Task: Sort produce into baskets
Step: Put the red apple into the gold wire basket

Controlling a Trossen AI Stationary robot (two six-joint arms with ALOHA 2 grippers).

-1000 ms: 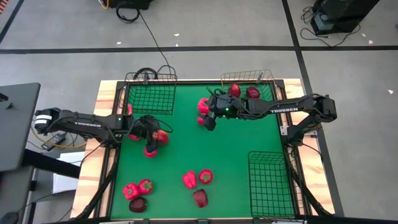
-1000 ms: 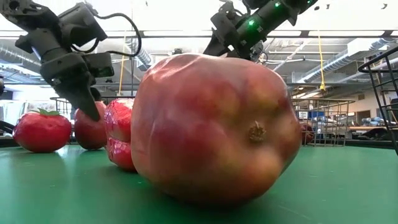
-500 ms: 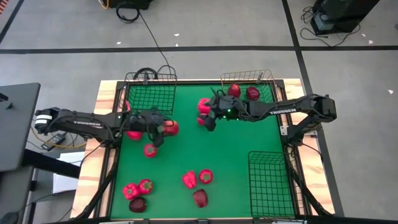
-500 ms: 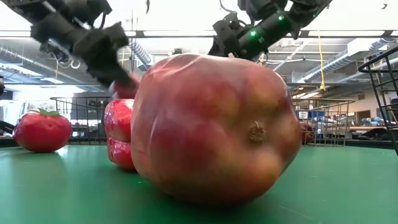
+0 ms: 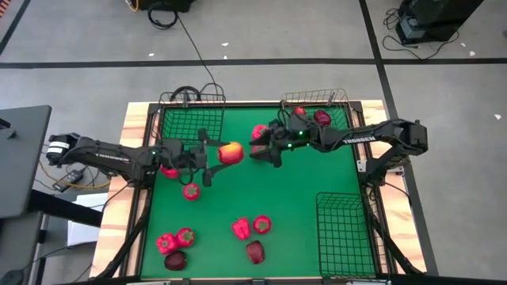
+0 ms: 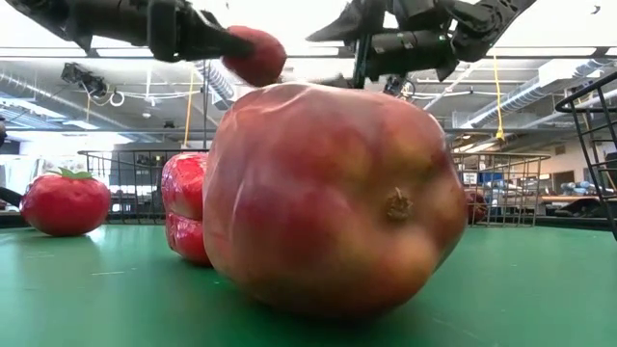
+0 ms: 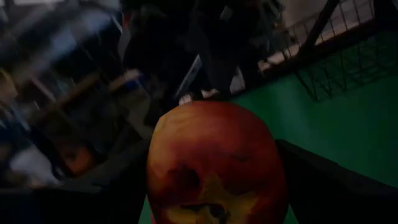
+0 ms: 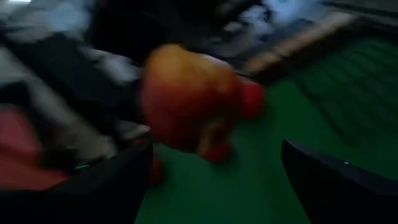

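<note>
I need to grab the red-and-yellow apple by its stem (image 8: 208,138) with my right gripper next. Then I can carry it to the gold basket.
My left gripper (image 5: 220,154) is shut on a red-and-yellow apple (image 5: 231,153), held in the air over the green mat's middle left. It also shows in the low view (image 6: 255,53). My right gripper (image 5: 258,150) is open and level, a short way to the apple's right and facing it, its fingers (image 8: 336,180) spread wide. A black squarish basket (image 5: 190,120) stands at the far left. A gold basket (image 5: 317,99) at the far edge holds two red items (image 5: 322,118). A longer black basket (image 5: 344,233) stands near right. My left gripper pinches the apple's two sides (image 7: 261,155) between its two fingers. The fingers lie about level and point toward the table's right. The apple is lifted clear of the mat, its star-shaped blossom end (image 7: 211,199) facing the wrist camera.
Loose red produce lies on the mat: two pieces (image 5: 191,191) below the left arm, three (image 5: 175,245) near left, three (image 5: 253,236) near the middle, two (image 5: 259,131) by the right gripper. A big apple (image 6: 328,193) fills the low view.
My left gripper has risen from the mat with the apple and gone toward the table's right, tipping from pointing down to about level. The apple is now lifted clear, close to my right gripper, which has tipped up toward level.
</note>
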